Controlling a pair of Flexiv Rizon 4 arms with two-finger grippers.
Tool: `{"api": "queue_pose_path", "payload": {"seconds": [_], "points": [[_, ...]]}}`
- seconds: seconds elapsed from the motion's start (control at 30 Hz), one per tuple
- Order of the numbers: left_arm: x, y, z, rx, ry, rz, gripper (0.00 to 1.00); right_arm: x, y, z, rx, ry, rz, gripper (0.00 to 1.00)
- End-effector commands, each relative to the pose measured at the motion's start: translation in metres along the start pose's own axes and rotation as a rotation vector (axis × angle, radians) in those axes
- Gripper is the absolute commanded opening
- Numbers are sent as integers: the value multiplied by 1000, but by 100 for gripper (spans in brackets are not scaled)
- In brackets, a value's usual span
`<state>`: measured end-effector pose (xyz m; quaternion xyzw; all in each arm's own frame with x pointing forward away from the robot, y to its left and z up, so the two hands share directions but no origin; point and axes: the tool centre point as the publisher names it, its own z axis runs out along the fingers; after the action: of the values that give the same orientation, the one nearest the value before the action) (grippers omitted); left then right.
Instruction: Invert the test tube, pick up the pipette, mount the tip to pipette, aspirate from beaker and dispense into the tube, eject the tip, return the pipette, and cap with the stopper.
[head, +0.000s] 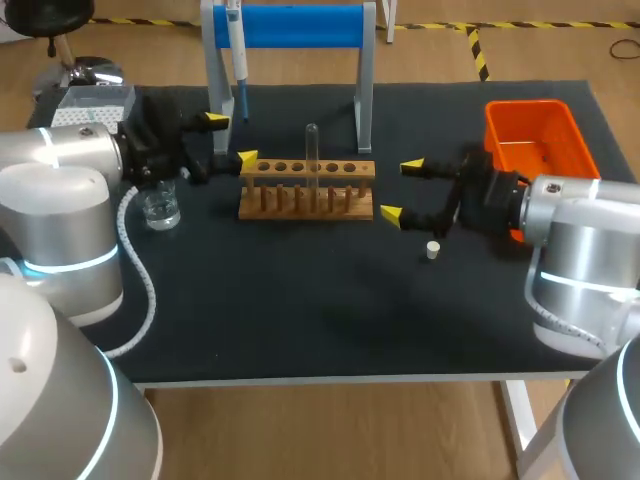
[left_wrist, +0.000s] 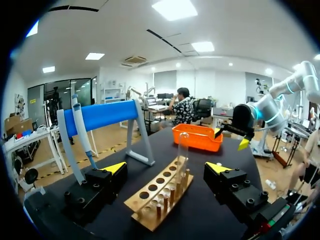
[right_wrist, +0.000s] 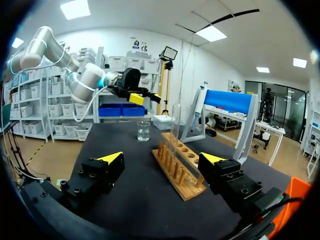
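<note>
My right gripper should next grab the test tube by its upper end (head: 312, 139) (right_wrist: 176, 114), because the test tube's lower half sits over one of the rack's pegs.
A wooden rack (head: 307, 190) stands mid-table with one clear test tube (head: 312, 152) upright in it. My left gripper (head: 230, 139) is open just left of the rack, its fingers empty. On the rack's other side, my right gripper (head: 401, 190) is open and empty too. The pipette (head: 238, 60) hangs on the blue stand (head: 290, 28) behind. A glass beaker (head: 160, 207) sits under my left arm. The white stopper (head: 433, 250) lies near my right gripper. In the left wrist view the rack (left_wrist: 160, 192) and tube (left_wrist: 181, 150) lie ahead of my gripper (left_wrist: 166, 170). The right wrist view shows the rack (right_wrist: 177, 167) and tube (right_wrist: 176, 122) ahead of my gripper (right_wrist: 161, 159).
An orange bin (head: 535, 135) stands at the back right, behind my right arm. A grey box (head: 92, 103) sits at the back left corner. The table's black mat (head: 300, 310) lies bare in front of the rack.
</note>
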<state>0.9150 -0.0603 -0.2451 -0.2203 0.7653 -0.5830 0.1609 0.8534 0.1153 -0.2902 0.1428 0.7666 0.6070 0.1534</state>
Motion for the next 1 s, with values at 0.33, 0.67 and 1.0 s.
{"api": "queue_pose_path", "payload": {"seconds": [0.33, 0.67, 1.0], "points": [[10, 4, 1, -1, -20, -9, 100, 1, 0, -1, -1, -1, 0, 100], [10, 4, 1, -1, -20, -9, 100, 1, 0, -1, -1, -1, 0, 100], [10, 4, 1, -1, -20, -9, 100, -1, 0, 2, 1, 6, 0, 100]]}}
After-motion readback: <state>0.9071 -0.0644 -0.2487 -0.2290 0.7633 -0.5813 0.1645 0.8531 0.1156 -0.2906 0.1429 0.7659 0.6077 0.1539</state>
